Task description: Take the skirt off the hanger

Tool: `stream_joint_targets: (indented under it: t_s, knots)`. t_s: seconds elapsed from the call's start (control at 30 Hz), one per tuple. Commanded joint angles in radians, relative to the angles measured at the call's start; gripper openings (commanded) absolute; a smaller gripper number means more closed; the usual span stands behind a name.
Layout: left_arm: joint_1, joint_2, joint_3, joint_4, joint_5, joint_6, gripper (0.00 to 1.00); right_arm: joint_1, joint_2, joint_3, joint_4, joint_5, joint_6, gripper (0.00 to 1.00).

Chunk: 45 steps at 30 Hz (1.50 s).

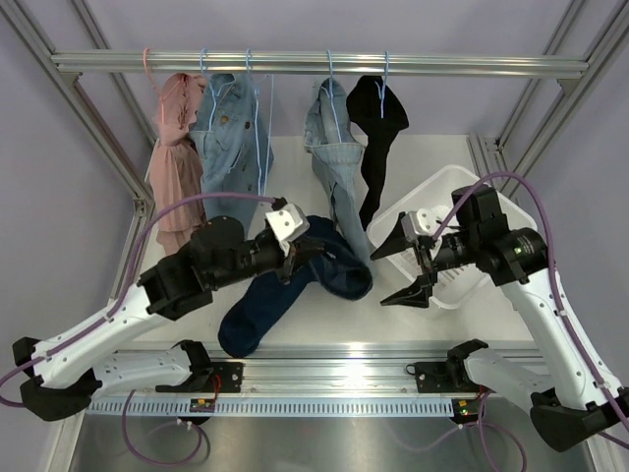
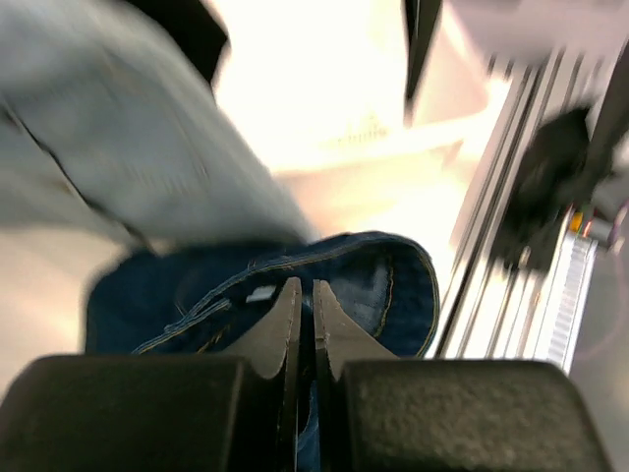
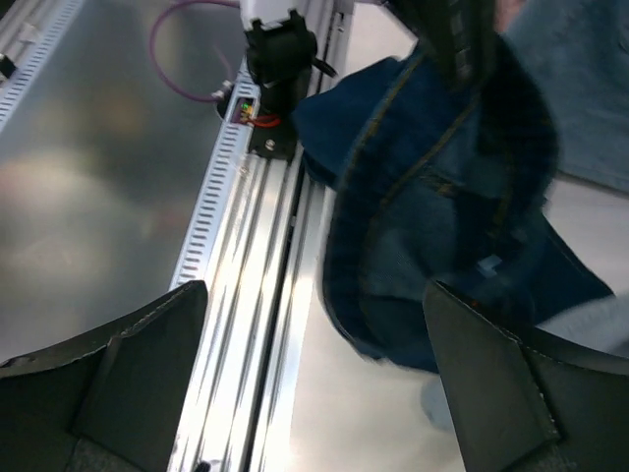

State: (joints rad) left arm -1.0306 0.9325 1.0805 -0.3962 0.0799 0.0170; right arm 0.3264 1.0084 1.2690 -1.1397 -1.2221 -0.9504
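Observation:
Next, to take over the skirt (image 1: 254, 313) for the white basket, my right gripper grabs its free stitched edge (image 1: 363, 282), apart from my left gripper's pinch.
The dark blue denim skirt (image 1: 254, 313) is off the rail; it drapes from my left gripper (image 1: 295, 258) down onto the white table. In the left wrist view the left gripper (image 2: 306, 287) is shut, with a fold of the skirt (image 2: 393, 285) pinched between its fingers. My right gripper (image 1: 401, 267) is open and empty, just right of the skirt and in front of the white basket. In the right wrist view the skirt (image 3: 432, 197) hangs ahead of the right gripper (image 3: 314, 295), apart from it. A thin blue hanger (image 1: 265, 138) hangs bare on the rail.
The rail (image 1: 314, 64) holds a pink garment (image 1: 177, 128), a denim jacket (image 1: 226, 128), a light denim garment (image 1: 329, 138) and a black garment (image 1: 378, 123). A white basket (image 1: 462, 192) stands at the right. The metal base rail (image 3: 265, 246) runs along the near edge.

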Motion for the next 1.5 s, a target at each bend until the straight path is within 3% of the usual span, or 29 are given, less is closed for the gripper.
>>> stream_joint_targets:
  t_s: [0.0, 0.17, 0.27, 0.43, 0.63, 0.67, 0.8, 0.83, 0.93, 1.0, 1.03, 1.07, 1.17, 1.2, 1.3, 1.47]
  knots:
    - [-0.008, 0.018, 0.168, 0.099, 0.049, -0.012, 0.00, 0.103, -0.022, -0.025, 0.315, 0.019, 0.364, 1.00]
    - [-0.008, 0.106, 0.329, 0.128, 0.087, -0.046, 0.00, 0.149, -0.001, -0.076, 0.674, 0.039, 0.681, 0.99]
    - [-0.008, 0.170, 0.442, 0.122, 0.118, -0.057, 0.00, 0.166, 0.035, -0.045, 0.805, 0.098, 0.826, 0.99]
    - [-0.009, 0.242, 0.565, 0.128, 0.167, -0.071, 0.00, 0.183, 0.090, -0.020, 0.932, 0.173, 0.935, 1.00]
    - [-0.009, 0.279, 0.596, 0.215, 0.161, -0.094, 0.00, 0.194, 0.128, -0.029, 1.086, 0.133, 1.090, 0.95]
    - [-0.009, 0.281, 0.601, 0.223, 0.159, -0.095, 0.00, 0.195, 0.133, -0.033, 1.103, 0.121, 1.133, 0.91]
    - [-0.009, 0.285, 0.608, 0.255, 0.141, -0.098, 0.00, 0.195, 0.154, -0.025, 1.127, 0.087, 1.168, 0.53]
    - [-0.009, 0.282, 0.610, 0.258, 0.132, -0.097, 0.00, 0.195, 0.157, -0.011, 1.111, 0.084, 1.161, 0.32]
    - [-0.009, 0.269, 0.601, 0.247, 0.100, -0.088, 0.00, 0.194, 0.160, 0.029, 1.036, 0.081, 1.104, 0.00]
    - [-0.009, 0.243, 0.573, 0.232, 0.048, -0.084, 0.00, 0.194, 0.159, 0.085, 0.974, 0.088, 1.066, 0.00]
    - [-0.009, 0.215, 0.561, 0.226, 0.023, -0.084, 0.02, 0.191, 0.160, 0.111, 0.895, 0.095, 1.015, 0.00]
    - [-0.009, 0.198, 0.547, 0.220, -0.008, -0.086, 0.16, 0.186, 0.160, 0.139, 0.858, 0.102, 0.994, 0.00]
    - [-0.009, 0.113, 0.475, 0.204, -0.141, -0.083, 0.36, 0.149, 0.162, 0.262, 0.717, 0.113, 0.923, 0.00]
    - [-0.008, 0.089, 0.457, 0.192, -0.197, -0.080, 0.56, 0.131, 0.168, 0.320, 0.671, 0.113, 0.917, 0.00]
    - [-0.008, -0.001, 0.394, 0.149, -0.311, -0.069, 0.84, 0.019, 0.176, 0.412, 0.658, 0.078, 0.955, 0.00]
    - [-0.008, -0.093, 0.343, 0.001, -0.461, -0.058, 0.98, -0.240, 0.223, 0.590, 0.767, -0.045, 1.145, 0.00]
